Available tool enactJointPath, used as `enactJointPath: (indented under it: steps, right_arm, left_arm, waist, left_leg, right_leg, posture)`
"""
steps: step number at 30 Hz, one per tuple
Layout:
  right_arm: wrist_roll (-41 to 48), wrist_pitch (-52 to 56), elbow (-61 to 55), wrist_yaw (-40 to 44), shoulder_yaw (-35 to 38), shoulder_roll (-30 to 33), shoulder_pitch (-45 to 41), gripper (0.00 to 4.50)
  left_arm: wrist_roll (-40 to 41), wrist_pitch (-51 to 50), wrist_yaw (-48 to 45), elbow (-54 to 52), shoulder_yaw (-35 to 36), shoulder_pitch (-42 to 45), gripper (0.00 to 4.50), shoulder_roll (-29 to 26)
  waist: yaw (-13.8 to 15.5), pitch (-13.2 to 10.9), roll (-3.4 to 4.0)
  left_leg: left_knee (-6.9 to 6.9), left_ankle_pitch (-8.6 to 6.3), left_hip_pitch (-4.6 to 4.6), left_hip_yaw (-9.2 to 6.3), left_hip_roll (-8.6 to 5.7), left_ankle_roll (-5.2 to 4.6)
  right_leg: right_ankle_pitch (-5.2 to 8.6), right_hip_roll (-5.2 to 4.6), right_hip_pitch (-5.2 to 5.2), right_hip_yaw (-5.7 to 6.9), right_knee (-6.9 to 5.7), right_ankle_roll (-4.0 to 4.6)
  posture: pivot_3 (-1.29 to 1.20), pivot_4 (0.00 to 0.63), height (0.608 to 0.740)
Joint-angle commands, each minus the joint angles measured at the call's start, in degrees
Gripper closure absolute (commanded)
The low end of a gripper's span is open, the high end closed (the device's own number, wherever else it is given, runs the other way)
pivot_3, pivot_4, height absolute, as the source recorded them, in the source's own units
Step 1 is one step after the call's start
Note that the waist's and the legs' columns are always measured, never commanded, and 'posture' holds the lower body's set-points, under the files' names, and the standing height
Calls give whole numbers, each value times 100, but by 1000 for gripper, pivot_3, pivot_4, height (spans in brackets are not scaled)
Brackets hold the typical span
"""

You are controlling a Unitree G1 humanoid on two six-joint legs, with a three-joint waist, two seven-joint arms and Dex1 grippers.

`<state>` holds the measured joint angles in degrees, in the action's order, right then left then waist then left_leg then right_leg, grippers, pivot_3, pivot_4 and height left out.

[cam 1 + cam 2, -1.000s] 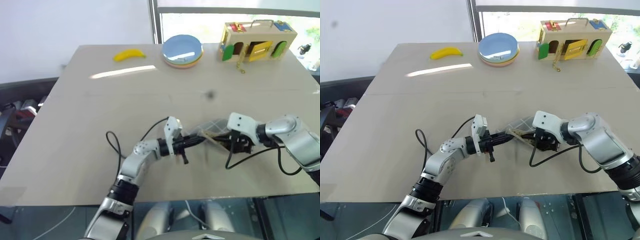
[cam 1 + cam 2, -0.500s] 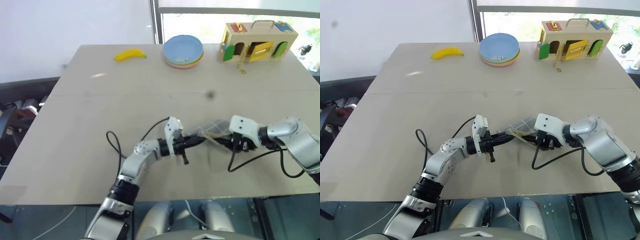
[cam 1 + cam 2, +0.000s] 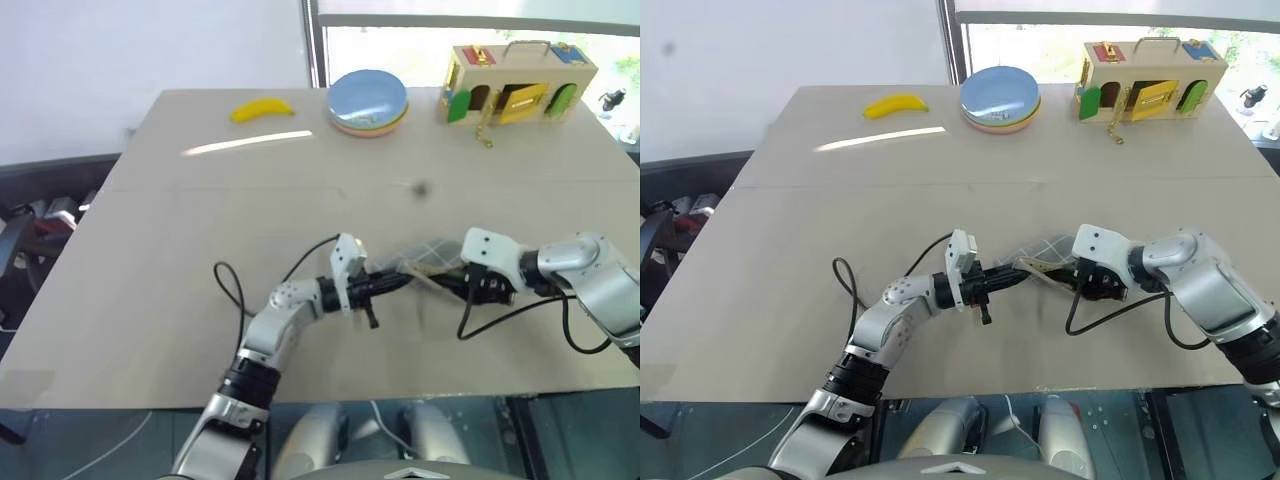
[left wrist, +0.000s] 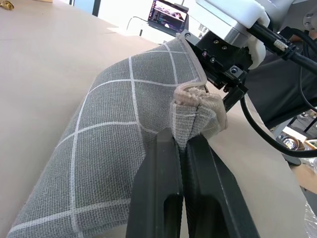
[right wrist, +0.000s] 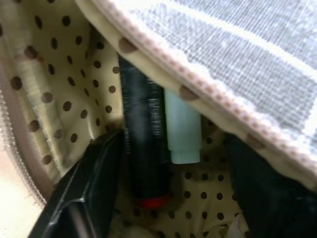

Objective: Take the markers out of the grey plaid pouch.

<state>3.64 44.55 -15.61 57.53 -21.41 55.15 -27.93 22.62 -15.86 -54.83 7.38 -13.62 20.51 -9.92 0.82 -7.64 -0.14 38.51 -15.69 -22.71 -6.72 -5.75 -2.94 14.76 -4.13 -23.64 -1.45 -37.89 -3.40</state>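
The pouch's plaid flap (image 5: 213,62) covers the far part of the black marker, so my right gripper needs to pick up the marker by its exposed end next.
The grey plaid pouch (image 3: 426,258) hangs just above the table between my two hands. My left gripper (image 4: 181,136) is shut on the pouch's tan rim, pinching the fabric. My right gripper (image 3: 480,286) points into the open mouth from the other side. In the right wrist view its black fingers (image 5: 86,188) stand apart inside the dotted lining, open. Two markers lie side by side between them. One is a dark marker (image 5: 146,144) with a red end, and the other is a pale green marker (image 5: 182,130).
A banana (image 3: 262,110), a stack of plates (image 3: 367,101) and a wooden toy box (image 3: 520,80) stand along the far edge of the table (image 3: 200,220). Cables loop from both wrists near the pouch.
Both hands and the pouch stay where they were. The right gripper's fingers have shifted slightly at the pouch mouth.
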Motion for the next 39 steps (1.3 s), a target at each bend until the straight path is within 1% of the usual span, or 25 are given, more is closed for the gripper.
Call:
enactJointPath:
  steps: [1, 13, 18, 19, 20, 21, 22, 23, 24, 25, 32, 36, 39]
  right_arm:
    - [-188, 101, 110, 37, -6, 175, 91, 1342]
    - [-45, 600, -153, 321, -48, 385, 167, 1342]
    - [21, 671, -192, 341, -16, 318, 140, 1342]
    - [29, 678, -187, 347, -25, 311, 127, 1577]
    - [44, 689, -187, 355, -29, 305, 123, 2018]
    - [58, 695, -191, 369, -36, 305, 123, 2250]
    - [67, 699, -183, 380, -41, 301, 115, 2820]
    - [72, 701, -178, 385, -43, 298, 110, 3286]
    - [77, 702, -183, 394, -37, 309, 123, 3645]
    - [76, 700, -174, 395, -35, 309, 123, 4105]
    - [31, 624, -248, 305, 79, 339, 137, 4111]
    - [20, 508, -542, 336, 257, 537, 19, 4111]
    - [65, 656, -960, 385, 372, 723, -165, 4111]
  left_arm:
    - [3, 98, 0, 4, 130, 73, 4500, 3]
    - [-25, 83, -16, 9, 143, 84, 4500, 4]
    - [-42, 90, -15, 15, 144, 87, 4500, 21]
    - [-44, 95, -15, 23, 144, 91, 4500, 26]
    - [-46, 97, -15, 26, 143, 92, 4500, 30]
    - [-46, 100, -16, 26, 141, 90, 4500, 33]
    - [-46, 102, -17, 38, 142, 99, 4500, 36]
    - [-46, 104, -17, 44, 144, 103, 4500, 38]
    - [-46, 106, -16, 38, 145, 97, 4500, 38]
    - [-45, 107, -17, 42, 148, 98, 4500, 36]
    - [-41, 95, -19, 6, 145, 75, 4500, 24]
    - [-46, 108, -36, 20, 142, 83, 4500, 17]
    - [-41, 130, -15, 44, 167, 94, 4500, 33]
  waist:
    - [1, 0, 0]
    - [9, 0, 0]
    - [10, 0, 0]
    - [10, 0, 0]
    - [10, 0, 0]
    - [6, 0, 0]
    - [4, 0, 0]
    - [2, 0, 0]
    - [2, 0, 0]
    - [2, 0, 0]
    - [2, 0, 0]
    - [3, 0, 0]
    - [3, -3, 4]
  left_leg:
    - [0, 0, 0, 0, 0, 0]
    - [-1, 0, 0, -3, 0, 0]
    - [-1, 0, -1, -3, -1, 0]
    - [-1, 0, 0, -3, -1, 0]
    - [-1, 0, -1, -3, -1, 0]
    - [-1, 0, 0, -3, 0, 0]
    - [-2, 0, -1, -3, -1, 0]
    - [-1, 0, 0, -3, 0, 0]
    - [-1, 0, 0, -2, 0, 0]
    - [-1, 0, 0, -2, 0, 0]
    - [0, 0, 0, -2, 0, 0]
    - [-1, 0, 0, -2, 0, 0]
    - [-2, 0, -3, -2, 0, 0]
  right_leg:
    - [0, 0, 0, 0, 0, 0]
    - [0, -1, 2, 3, 2, 0]
    - [0, -1, 2, 3, 4, 0]
    - [0, -1, 2, 3, 4, 0]
    - [0, -1, 2, 3, 4, 0]
    - [0, -1, 2, 3, 4, 0]
    - [0, -1, 2, 2, 4, 0]
    - [0, -1, 2, 2, 4, 0]
    - [0, -1, 2, 2, 3, 0]
    - [0, -1, 2, 2, 3, 0]
    - [0, -1, 2, 2, 2, 0]
    - [0, -1, 1, 2, 2, 0]
    - [0, -1, -2, 1, 2, 0]
  posture:
    - [0, 150, 740]
    - [0, 150, 740]
    - [0, 150, 740]
    - [0, 150, 740]
    - [0, 150, 740]
    - [0, 150, 740]
    - [0, 150, 740]
    - [0, 150, 740]
    - [0, 150, 740]
    - [0, 150, 740]
    - [0, 150, 740]
    - [0, 150, 740]
    - [0, 150, 740]
